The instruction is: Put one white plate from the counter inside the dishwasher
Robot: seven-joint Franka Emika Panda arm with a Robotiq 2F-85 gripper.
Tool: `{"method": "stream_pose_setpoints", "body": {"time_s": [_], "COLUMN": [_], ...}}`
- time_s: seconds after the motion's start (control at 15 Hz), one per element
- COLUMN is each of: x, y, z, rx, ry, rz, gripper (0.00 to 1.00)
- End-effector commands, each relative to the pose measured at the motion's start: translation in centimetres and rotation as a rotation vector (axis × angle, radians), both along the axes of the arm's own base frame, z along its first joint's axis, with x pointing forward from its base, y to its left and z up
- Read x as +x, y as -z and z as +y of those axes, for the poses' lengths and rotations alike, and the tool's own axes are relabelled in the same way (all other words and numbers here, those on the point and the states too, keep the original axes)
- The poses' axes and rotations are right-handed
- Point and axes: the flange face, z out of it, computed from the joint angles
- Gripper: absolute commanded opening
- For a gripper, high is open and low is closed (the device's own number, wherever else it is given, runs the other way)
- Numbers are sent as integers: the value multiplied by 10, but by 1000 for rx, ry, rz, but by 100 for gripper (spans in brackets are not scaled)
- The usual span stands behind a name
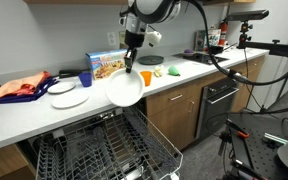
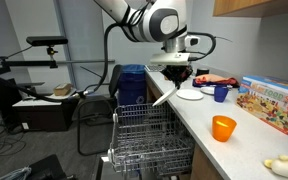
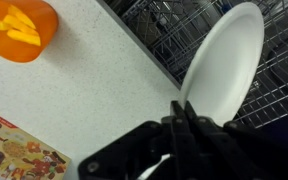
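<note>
The white plate's lower rim is beyond the counter and over the wire rack. My gripper should open, as the plate would come down in the rack if I opened now.
My gripper (image 1: 131, 62) is shut on the rim of the white plate (image 1: 124, 90) and holds it tilted on edge just off the front edge of the counter (image 1: 44, 112), above the dishwasher's pulled-out grey wire rack (image 1: 102, 150). The plate also shows in an exterior view (image 2: 165, 97) edge-on, and in the wrist view (image 3: 224, 55), where the gripper (image 3: 179, 108) pinches its lower rim over the rack (image 3: 284, 70). Two white plates (image 1: 68, 94) remain on the counter.
An orange cup (image 2: 224, 127) with food sits on the counter, seen also in the wrist view (image 3: 22, 28). A colourful box (image 1: 109, 65), a blue cup (image 1: 85, 78), red cloth (image 1: 19, 86) and a black oven (image 1: 220, 105) are nearby.
</note>
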Motion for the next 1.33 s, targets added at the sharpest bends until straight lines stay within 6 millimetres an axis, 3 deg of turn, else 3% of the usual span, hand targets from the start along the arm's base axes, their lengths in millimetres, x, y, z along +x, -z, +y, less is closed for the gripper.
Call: {"method": "stream_pose_setpoints", "body": {"time_s": [0.0,0.07,0.13,0.2,0.27,0.4,0.47,1.0,1.2,1.27], "x": [-10,-10,-11,-11,-12,-12,-13,-14,-15,-6], "y": [-7,-7,-7,-6,-6,-6,-6,-6,-6,0], "z": [-4,-4,-4,-4,-4,-4,-4,-3,-2,0], "rx": [5,10,7,8,7,11,13,23,32,3], "ry": [-32,-36,-38,-38,-32,-29,-27,-16,-2,-11], "rz": [7,7,7,6,7,7,10,20,20,12], "gripper": [8,29,3,1,29,31,37,98,100,100]}}
